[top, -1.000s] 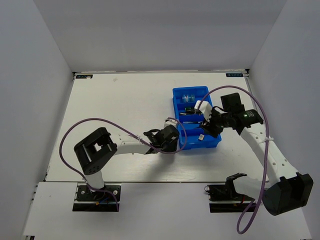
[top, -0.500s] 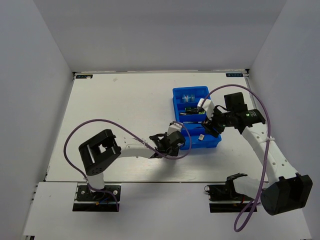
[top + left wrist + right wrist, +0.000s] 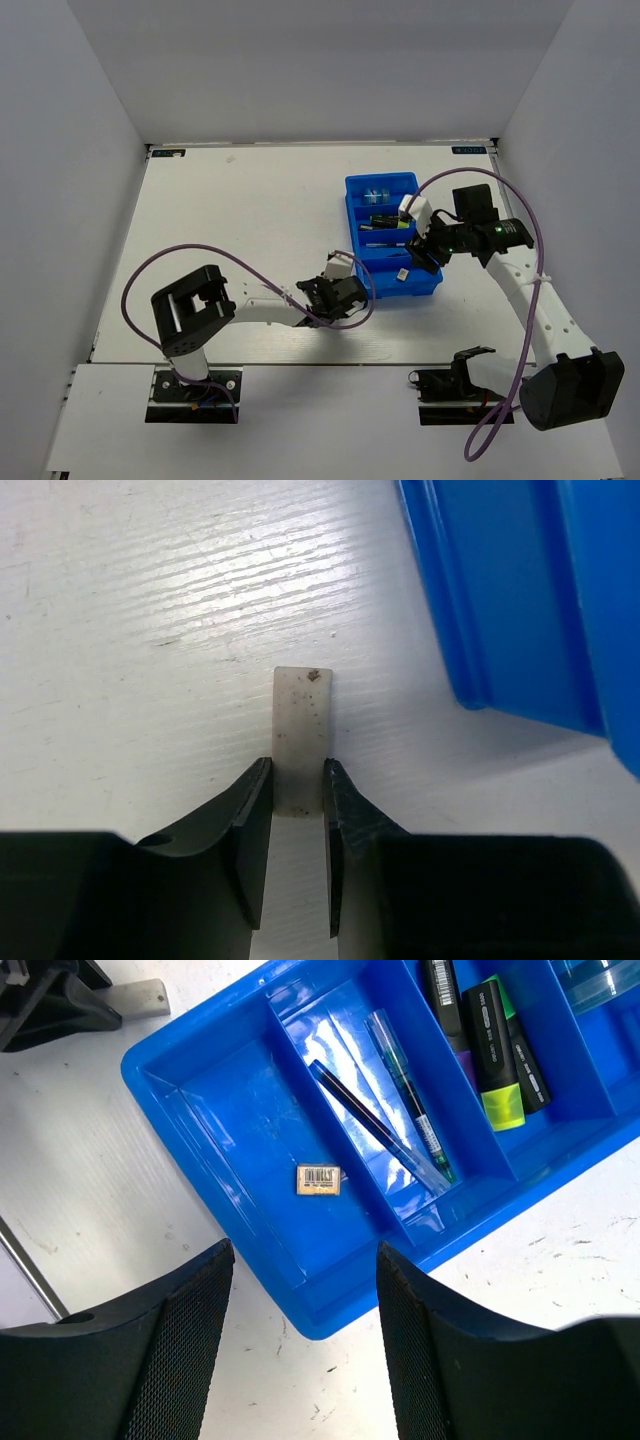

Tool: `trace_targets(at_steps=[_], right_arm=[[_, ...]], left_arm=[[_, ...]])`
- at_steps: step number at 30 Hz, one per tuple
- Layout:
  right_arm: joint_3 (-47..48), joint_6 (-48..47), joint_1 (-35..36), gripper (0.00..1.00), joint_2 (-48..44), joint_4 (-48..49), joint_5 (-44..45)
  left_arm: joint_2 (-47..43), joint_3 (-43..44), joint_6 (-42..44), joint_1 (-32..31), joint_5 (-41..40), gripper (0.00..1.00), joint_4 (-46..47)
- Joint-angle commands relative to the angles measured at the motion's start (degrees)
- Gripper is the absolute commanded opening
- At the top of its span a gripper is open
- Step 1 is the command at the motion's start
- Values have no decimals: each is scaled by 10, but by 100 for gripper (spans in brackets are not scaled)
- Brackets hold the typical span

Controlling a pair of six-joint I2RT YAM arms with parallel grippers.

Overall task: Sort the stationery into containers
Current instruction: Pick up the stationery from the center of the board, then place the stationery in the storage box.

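Observation:
The small grey eraser is outside the blue tray [image 3: 352, 190] and would fall onto the table if released now, so my left gripper needs to move it toward the tray.
My left gripper [image 3: 338, 284] is shut on the small grey eraser [image 3: 302, 730], low over the table just left of the blue tray's [image 3: 352, 190] near-left corner. The tray's corner shows in the left wrist view [image 3: 520, 600]. My right gripper [image 3: 425, 255] is open and empty above the tray's near compartment [image 3: 230, 1110]. In that compartment lies a tiny tan piece [image 3: 319, 1179]. The adjoining one holds thin pens [image 3: 385, 1125], and the one after holds highlighters [image 3: 490, 1040]. A clear rounded thing [image 3: 377, 194] lies in the far compartment. The eraser also shows in the right wrist view [image 3: 135, 998].
White walls close the table on the left, far and right sides. The left arm's purple cable [image 3: 200, 255] loops over the table at left. The right arm's cable [image 3: 525, 210] arcs over the tray's right side.
My left gripper has moved nearer and slightly left, away from the tray's left side, holding the eraser. The right gripper has shifted a little to the right.

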Motion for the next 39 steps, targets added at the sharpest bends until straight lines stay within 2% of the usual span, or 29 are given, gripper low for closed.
trace_targets(at_steps=[1,4,7,8,10,11,12,13,14,18,19,20,24,27,28,30,31,33,39], right_arm=[[23,11,-4,62,-18,-3,-20],[24,13,-5,62,-23,-4,-16],[19,22,-8,66,-33,-1,-4],[12,41,-9,90,-39,24,16],[-8,66,-9,91,-52,44,47],[-14,87,-11,73,-63,67,62],[-23,94,-10,49,-63,73,71],[-27,100,-12,18,-66,77,75],[-30,123,-12,0,-67,81,82],[-55,146,-15,0,-74,97,79],[-61,149,-16,0,-76,98,79],[-63,153,-14,0,-76,98,77],[-77,163,-17,0,-88,101,75],[-89,162,-17,0,-99,104,83],[-91,163,-18,3,-105,106,86],[-101,164,-18,21,-115,106,96],[-106,167,-22,37,-120,113,107],[-114,174,-23,52,-128,118,122],[-131,189,-31,55,-139,126,143]], left_arm=[[-2,-36,17,7,-13,7,-127],[-28,-33,28,15,-19,0,-137],[-84,-28,55,15,-20,0,-142],[-95,-19,62,15,-13,0,-147],[-146,-5,95,8,-8,0,-145],[-156,7,105,8,-1,0,-141],[-177,15,142,1,7,0,-133],[-186,17,157,1,25,0,-109],[-200,22,186,0,53,0,-83],[-188,58,301,1,158,0,-15],[-179,87,365,1,189,0,-16],[-153,105,384,1,222,0,-20],[-58,254,468,9,270,0,-105],[-7,310,496,29,309,0,-128],[10,319,499,31,312,0,-137],[36,340,498,46,323,0,-142],[41,342,496,50,322,0,-142],[61,349,490,60,325,3,-142],[83,342,481,74,317,10,-113]])
